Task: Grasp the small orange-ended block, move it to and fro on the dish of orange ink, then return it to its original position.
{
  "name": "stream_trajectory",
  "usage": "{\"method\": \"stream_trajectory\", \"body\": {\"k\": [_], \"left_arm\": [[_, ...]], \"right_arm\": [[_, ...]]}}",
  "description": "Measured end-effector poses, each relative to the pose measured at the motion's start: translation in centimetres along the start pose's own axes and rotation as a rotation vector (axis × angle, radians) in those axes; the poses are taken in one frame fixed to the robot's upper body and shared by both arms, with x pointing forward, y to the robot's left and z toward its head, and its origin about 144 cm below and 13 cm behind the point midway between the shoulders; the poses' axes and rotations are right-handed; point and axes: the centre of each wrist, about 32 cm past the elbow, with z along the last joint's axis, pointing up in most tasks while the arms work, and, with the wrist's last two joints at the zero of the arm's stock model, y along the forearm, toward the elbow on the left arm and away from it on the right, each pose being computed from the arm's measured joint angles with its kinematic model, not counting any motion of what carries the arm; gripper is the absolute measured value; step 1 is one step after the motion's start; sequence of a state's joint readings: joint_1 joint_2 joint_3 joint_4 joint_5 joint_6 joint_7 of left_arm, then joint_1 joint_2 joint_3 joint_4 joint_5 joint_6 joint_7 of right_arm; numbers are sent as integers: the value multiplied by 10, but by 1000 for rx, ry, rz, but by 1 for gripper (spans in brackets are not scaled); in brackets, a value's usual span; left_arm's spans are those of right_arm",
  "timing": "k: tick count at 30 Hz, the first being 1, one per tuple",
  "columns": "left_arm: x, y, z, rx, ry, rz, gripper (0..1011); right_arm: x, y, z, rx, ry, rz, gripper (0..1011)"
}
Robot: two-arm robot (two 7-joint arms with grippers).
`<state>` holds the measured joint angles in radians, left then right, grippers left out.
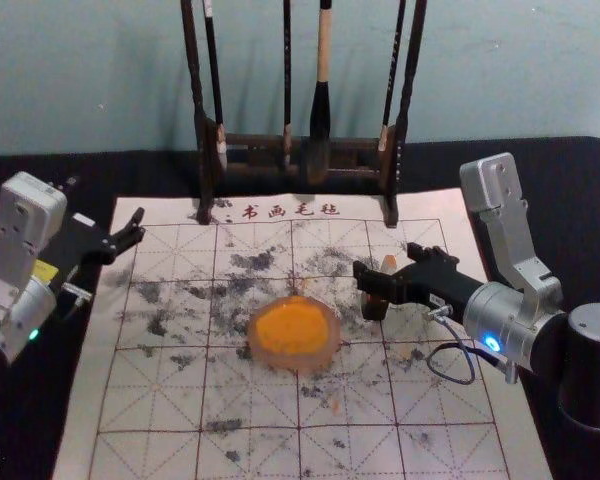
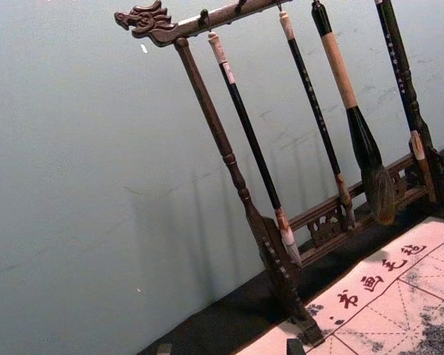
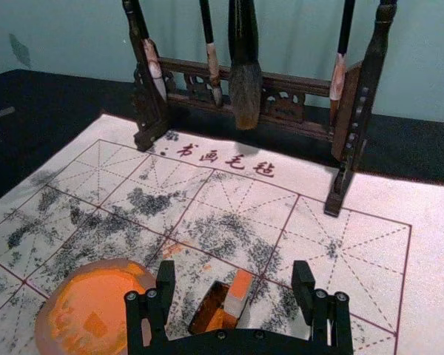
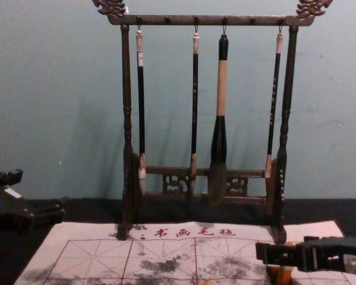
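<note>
I should grab the block by its pale sides with my right gripper next, because orange ink is smeared on the inside of the dark holder (image 3: pixel 209 308) around the bottom end of the block.
My right gripper (image 1: pixel 386 263) reaches in from the right above the mat, around the orange-ended block (image 1: pixel 389 264). In the right wrist view, my right gripper (image 3: pixel 233 277) stands open, one finger on each side of the pale block (image 3: pixel 237 293) with its orange end up; contact cannot be told. The block leans in a small dark holder (image 3: pixel 209 308), which shows orange inside. Left of the holder, the round dish (image 1: pixel 293 332) holds orange ink. My left gripper (image 1: pixel 122 236) is parked open over the mat's left edge; the left wrist view shows its fingertips apart.
A wooden rack (image 4: pixel 127 178) with hanging brushes stands along the mat's back edge, its right foot (image 1: pixel 391 212) behind my right gripper. The ink-stained gridded mat (image 1: pixel 180 455) lies on a black cloth (image 1: pixel 575 215). A wall rises behind.
</note>
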<state>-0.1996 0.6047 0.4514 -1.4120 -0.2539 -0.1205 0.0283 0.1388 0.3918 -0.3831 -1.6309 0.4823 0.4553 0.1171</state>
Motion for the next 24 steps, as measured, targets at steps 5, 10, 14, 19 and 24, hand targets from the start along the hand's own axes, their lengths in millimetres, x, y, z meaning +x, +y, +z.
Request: {"method": "stream_trajectory", "body": {"k": [5,10,14,19,24], "left_arm": [[0,0,0,0,0,0,1001],[0,0,0,0,0,0,1001],[0,0,0,0,0,0,1001],[0,0,0,0,0,0,1001],[0,0,0,0,0,0,1001]], "right_arm": [[-1,-2,0,-6,6,-10,1004],[-2,-4,-1,-12,6,-13,1004],[-3,-5,-2,-17,4,-14,1004],[-3,-5,-2,-17,5,-13,1004],[-3,-5,-2,-17,5,-13,1004]]}}
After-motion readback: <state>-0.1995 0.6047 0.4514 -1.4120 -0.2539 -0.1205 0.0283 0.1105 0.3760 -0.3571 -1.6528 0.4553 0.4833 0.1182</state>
